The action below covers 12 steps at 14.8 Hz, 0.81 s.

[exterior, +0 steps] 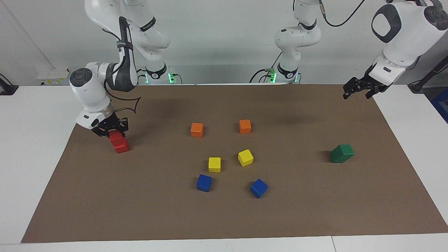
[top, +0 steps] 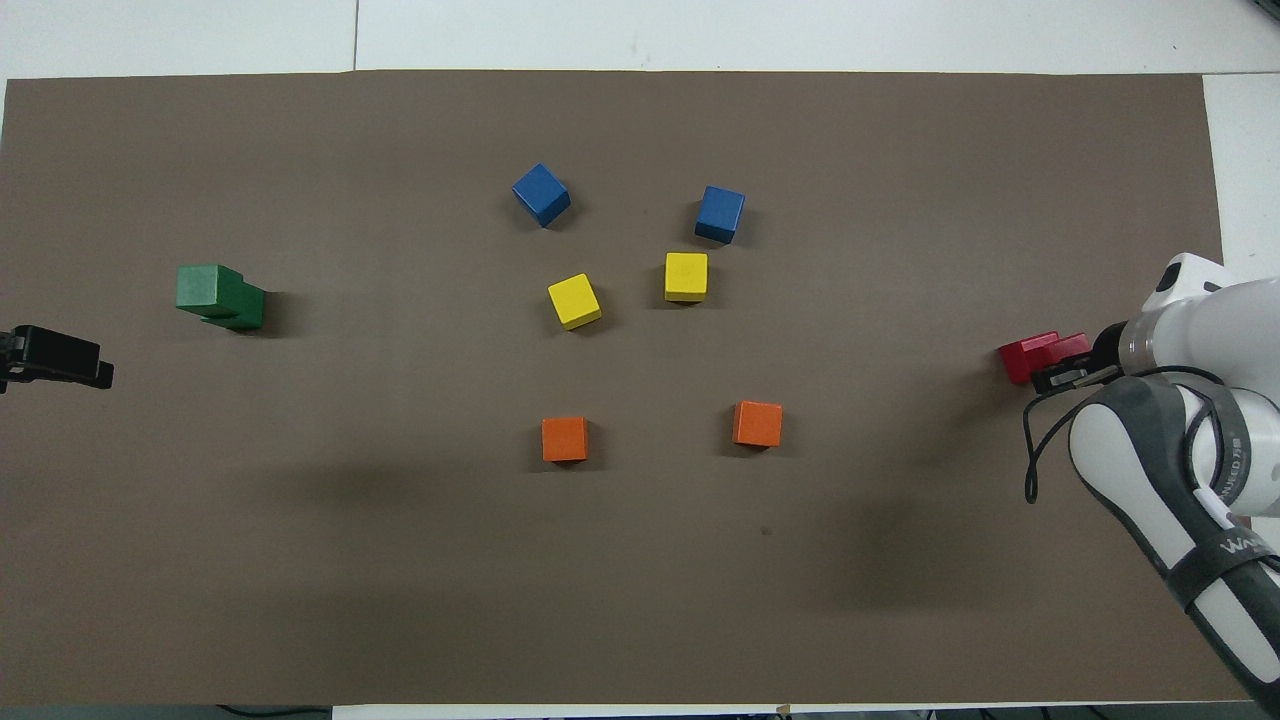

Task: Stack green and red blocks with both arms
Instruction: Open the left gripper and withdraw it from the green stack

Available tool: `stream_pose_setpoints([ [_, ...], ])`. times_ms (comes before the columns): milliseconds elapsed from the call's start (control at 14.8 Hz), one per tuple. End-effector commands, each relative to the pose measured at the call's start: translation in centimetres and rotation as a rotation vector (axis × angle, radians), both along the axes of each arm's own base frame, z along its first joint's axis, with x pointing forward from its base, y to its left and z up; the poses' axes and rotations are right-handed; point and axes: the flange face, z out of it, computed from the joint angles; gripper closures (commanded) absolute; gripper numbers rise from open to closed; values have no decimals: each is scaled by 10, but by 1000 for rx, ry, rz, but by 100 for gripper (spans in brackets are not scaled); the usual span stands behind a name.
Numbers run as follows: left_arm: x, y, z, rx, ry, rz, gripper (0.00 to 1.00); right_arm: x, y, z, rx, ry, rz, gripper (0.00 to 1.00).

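The upper red block sits on the lower red one in the overhead view and would stand, so it is time my right gripper releases it.
Two bright red blocks (exterior: 119,142) stand stacked on the brown mat toward the right arm's end, also in the overhead view (top: 1030,354). My right gripper (exterior: 111,131) is low, right at the upper red block (exterior: 115,137), and shows beside the stack from above (top: 1062,372). Two dark green blocks (exterior: 342,153) stand stacked toward the left arm's end, the upper one (top: 205,286) set a little askew on the lower one (top: 242,308). My left gripper (exterior: 359,91) is open and empty, raised over the mat's side edge, about midway along it, well apart from the green stack.
In the middle of the mat (exterior: 224,217) lie two orange cubes (exterior: 197,129) (exterior: 245,126) nearest the robots, two yellow cubes (exterior: 214,164) (exterior: 245,157) farther out, and two blue cubes (exterior: 204,182) (exterior: 258,188) farthest. White table surrounds the mat.
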Motion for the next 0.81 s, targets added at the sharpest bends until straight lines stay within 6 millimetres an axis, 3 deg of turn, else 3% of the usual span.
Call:
stream_pose_setpoints([
  [0, -2, -8, 0, 0, 3, -23, 0, 0, 0, -2, 0, -13, 21, 88],
  [135, 0, -15, 1, 4, -27, -35, 0, 0, 0, -3, 1, -13, 21, 73],
  [404, 19, -31, -4, 39, -43, -78, 0, 0, 0, -2, 0, -15, 21, 53],
  [539, 14, -29, 3, 35, -17, -64, 0, 1, 0, -2, 1, -13, 23, 43],
  [742, 10, -30, 5, 36, -5, -45, 0, 1, 0, -2, 1, -15, 23, 18],
])
